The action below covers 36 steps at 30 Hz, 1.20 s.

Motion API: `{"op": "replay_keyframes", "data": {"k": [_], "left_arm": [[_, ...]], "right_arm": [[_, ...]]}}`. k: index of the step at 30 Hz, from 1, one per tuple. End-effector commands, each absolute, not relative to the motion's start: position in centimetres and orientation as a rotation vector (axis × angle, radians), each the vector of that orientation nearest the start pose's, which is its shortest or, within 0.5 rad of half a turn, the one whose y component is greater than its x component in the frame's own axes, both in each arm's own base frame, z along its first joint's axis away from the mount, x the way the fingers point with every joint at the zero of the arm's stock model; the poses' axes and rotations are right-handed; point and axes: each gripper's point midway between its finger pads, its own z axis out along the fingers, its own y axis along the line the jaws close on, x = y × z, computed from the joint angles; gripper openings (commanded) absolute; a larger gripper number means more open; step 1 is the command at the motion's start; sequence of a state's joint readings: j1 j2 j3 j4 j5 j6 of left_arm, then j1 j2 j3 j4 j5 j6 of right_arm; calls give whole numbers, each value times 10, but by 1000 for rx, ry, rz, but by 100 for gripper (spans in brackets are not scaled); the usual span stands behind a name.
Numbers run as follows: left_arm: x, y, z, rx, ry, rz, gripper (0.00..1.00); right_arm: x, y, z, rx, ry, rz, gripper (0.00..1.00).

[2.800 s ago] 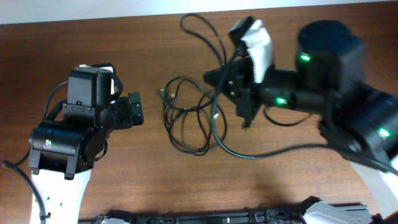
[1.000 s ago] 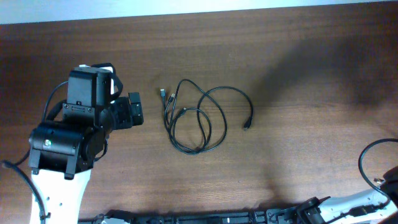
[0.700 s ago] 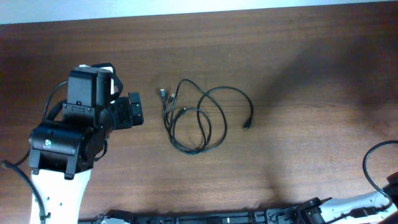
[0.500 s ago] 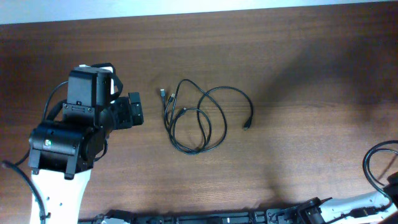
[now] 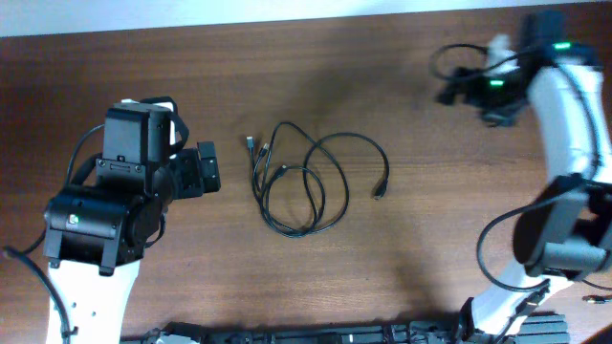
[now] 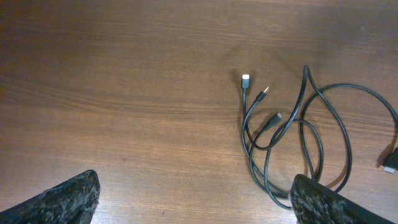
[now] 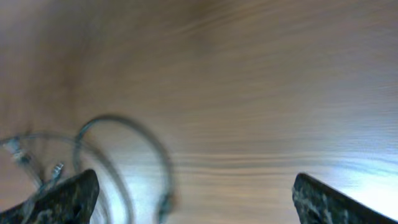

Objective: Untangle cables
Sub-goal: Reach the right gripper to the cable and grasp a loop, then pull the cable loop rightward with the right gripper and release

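My right gripper is to take one cable by its loop on the tangle's far side (image 5: 286, 124). The cable's plug ends then stay free to slip out and untangle.
The cables (image 5: 298, 187) lie in a loose black tangle of overlapping loops on the brown table (image 5: 402, 277), at its middle. My left gripper (image 5: 211, 170) rests open just left of them and touches none. In the left wrist view the cables (image 6: 297, 144) fill the right half, with plug ends pointing up and up-right, and the left gripper (image 6: 194, 206) holds nothing. My right gripper (image 5: 451, 92) hangs open over the table's far right. Its blurred wrist view shows the cables (image 7: 109, 158) at lower left and nothing inside the right gripper (image 7: 198, 202).
One loose plug end (image 5: 380, 192) sticks out to the right of the tangle. The right arm (image 5: 559, 143) runs along the table's right edge. A pale wall strip (image 5: 191, 14) borders the far side. The left arm's base (image 5: 91, 229) stands at the near left.
The right arm, almost out of view at the near right corner a moment ago, has swung up to the far right, moving fast. The cables and the left arm have not moved.
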<state>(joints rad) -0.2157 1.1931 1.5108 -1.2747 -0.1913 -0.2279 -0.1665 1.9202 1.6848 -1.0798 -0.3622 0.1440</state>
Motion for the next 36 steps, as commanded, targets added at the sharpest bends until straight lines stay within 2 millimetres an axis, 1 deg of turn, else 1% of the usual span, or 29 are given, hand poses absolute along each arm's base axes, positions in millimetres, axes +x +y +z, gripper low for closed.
{"op": "replay_keyframes", "data": {"k": [1,3,4,6,7,8,9,10,11,12,13,15,16,17,18,19,20,22,23,24,25,27,28,29,30,31,33,34,36], "left_arm": [[276,-25,299,-88,2486,69,99],[276,-25,299,-88,2486,69,99],[276,-25,299,-88,2486,69,99],[276,-25,299,-88,2486,69,99],[276,-25,299,-88,2486,69,99],[276,-25,299,-88,2486,69,99],[276,-25,299,-88,2486,69,99],[276,-25,299,-88,2486,69,99],[276,-25,299,-88,2486,69,99],[276,-25,299,-88,2486,69,99],[276,-25,299,-88,2486,69,99],[276,-25,299,-88,2486,69,99],[276,-25,299,-88,2486,69,99],[276,-25,299,-88,2486,69,99],[276,-25,299,-88,2486,69,99],[276,-25,299,-88,2486,69,99],[276,-25,299,-88,2486,69,99],[276,-25,299,-88,2486,69,99],[276,-25,299,-88,2486,69,99],[276,-25,299,-88,2486,69,99],[276,-25,299,-88,2486,69,99],[276,-25,299,-88,2486,69,99],[276,-25,299,-88,2486,69,99],[276,-25,299,-88,2486,69,99],[276,-25,299,-88,2486,69,99],[276,-25,299,-88,2486,69,99],[276,-25,299,-88,2486,69,99],[276,-25,299,-88,2486,69,99],[276,-25,299,-88,2486,69,99]], "right_arm": [[429,83,122,338,2808,768,98],[433,138,117,342,2776,833,99],[436,158,118,329,2753,862,99],[442,213,132,304,2675,960,99],[442,229,135,288,2657,989,99],[439,253,138,255,2637,1030,99],[436,271,137,229,2631,1051,99],[431,294,130,201,2635,1083,99],[425,310,120,233,2662,1110,99],[420,329,113,208,2665,1133,100],[417,340,110,179,2658,1148,98],[409,361,99,122,2661,1159,89],[404,366,89,121,2680,1115,70],[403,368,83,122,2688,1088,58],[403,368,80,142,2692,1069,34],[405,368,82,142,2684,1073,12],[407,366,82,147,2679,1078,4],[410,361,83,160,2682,1083,4],[411,355,87,172,2683,1082,4],[413,353,96,136,2665,1095,4],[416,346,109,104,2642,1086,4],[420,336,144,72,2593,1083,4],[420,330,174,26,2547,1066,4],[420,324,192,14,2517,1035,4],[417,317,228,-20,2456,999,4],[414,311,255,-22,2413,983,4],[407,305,300,-66,2317,994,4],[403,299,326,-69,2255,994,4],[397,283,369,-48,2143,963,4]]}}
